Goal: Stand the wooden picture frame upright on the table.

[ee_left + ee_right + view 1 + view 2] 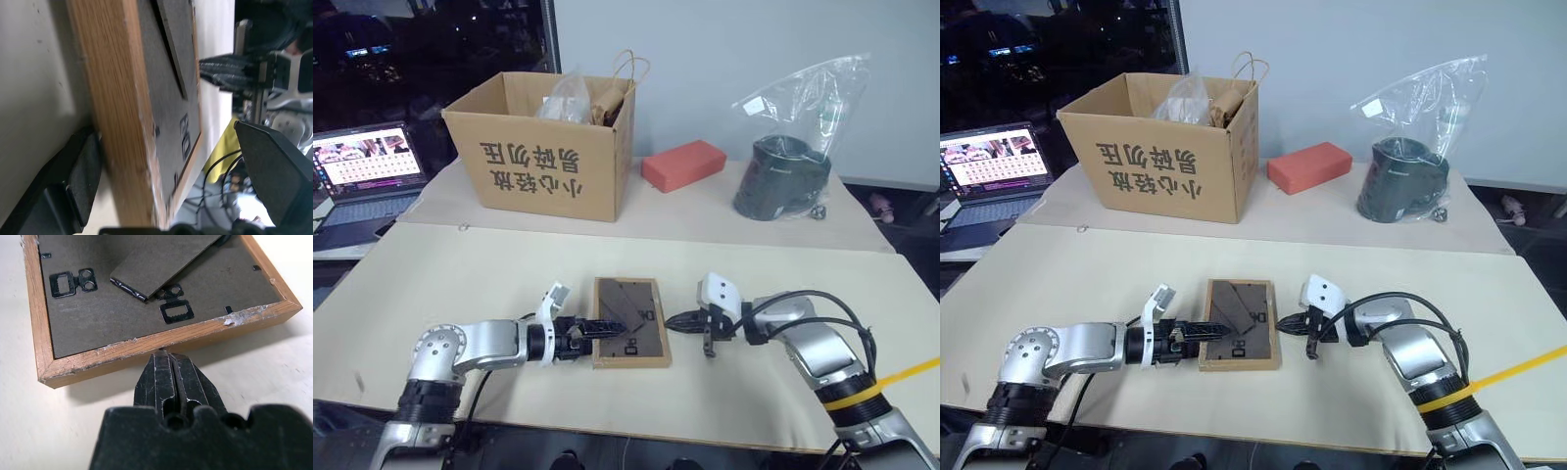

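Note:
The picture frame's fold-out stand should stay free to prop it upright, so the left gripper should next pick up the picture frame by its light-wood edge [598, 350] [120, 142].
The wooden picture frame [628, 321] lies face down on the table [460, 284], its dark back panel up and its fold-out stand [161, 259] lifted slightly off the panel. My left gripper [599, 330] is open at the frame's left edge. In the left wrist view one finger [83, 176] rests by the light-wood edge and the other finger [279, 166] hangs apart over the back panel. My right gripper [674, 320] is shut, and its joined tips [164, 357] touch the frame's right edge.
A cardboard box [548, 147] with bags inside stands at the back left. Beside it are a red block [682, 163] and a clear plastic bag with a dark object [783, 171]. An open laptop [367, 171] sits off the table's left side.

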You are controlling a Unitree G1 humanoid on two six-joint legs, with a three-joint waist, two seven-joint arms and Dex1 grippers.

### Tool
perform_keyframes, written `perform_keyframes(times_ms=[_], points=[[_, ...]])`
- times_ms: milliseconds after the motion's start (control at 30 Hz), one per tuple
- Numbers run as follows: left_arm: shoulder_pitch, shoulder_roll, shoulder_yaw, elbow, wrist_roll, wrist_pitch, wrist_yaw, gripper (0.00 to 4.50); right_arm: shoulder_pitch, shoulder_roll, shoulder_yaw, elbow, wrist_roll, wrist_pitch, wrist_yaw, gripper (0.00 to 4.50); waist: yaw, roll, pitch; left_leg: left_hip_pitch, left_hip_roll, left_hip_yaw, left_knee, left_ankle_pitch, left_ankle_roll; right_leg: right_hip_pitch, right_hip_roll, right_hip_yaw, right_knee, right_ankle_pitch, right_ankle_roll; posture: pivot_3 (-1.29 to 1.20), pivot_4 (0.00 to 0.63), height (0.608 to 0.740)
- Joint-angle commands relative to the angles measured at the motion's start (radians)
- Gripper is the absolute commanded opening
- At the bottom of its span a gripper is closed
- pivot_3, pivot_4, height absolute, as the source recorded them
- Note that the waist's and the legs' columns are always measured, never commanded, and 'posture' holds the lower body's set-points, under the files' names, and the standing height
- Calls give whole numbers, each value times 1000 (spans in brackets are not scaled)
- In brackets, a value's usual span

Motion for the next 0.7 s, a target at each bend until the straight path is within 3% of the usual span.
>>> perform_keyframes(times_ms=[33,100,333,533,633,700], points=[[38,-35,-18,-13,-8,-19,1,4184,3,1,-6,-49,18,13,-5,0,2,0,0,0,0,0,0,0,0,0,0,0,-1,0,0,0,150,740],[39,-28,-6,-19,-8,-25,-4,3788,0,2,-8,-51,21,21,-8,0,1,0,0,0,0,0,0,0,0,0,0,0,-1,0,0,0,150,740],[44,26,25,-23,-8,13,-96,1232,-10,-11,-14,-32,19,20,-5,0,-8,0,0,-1,0,0,-1,0,0,-1,0,0,-2,0,0,0,150,740],[-9,66,83,25,-8,26,-240,1162,-86,-58,-146,-9,102,119,-15,0,-17,0,0,-4,0,0,-1,0,0,-3,0,-1,-2,0,0,0,150,740],[-51,136,98,55,-8,62,-315,1162,-159,-106,-294,-13,279,318,14,783,-22,-1,1,-5,-1,0,-1,1,1,-4,0,-1,-2,0,0,0,150,740],[-76,182,72,63,6,85,-347,1162,-204,-123,-364,-51,393,439,16,1560,-22,-1,1,-5,-1,0,-1,1,1,-4,-1,-1,-3,0,0,0,150,740]])
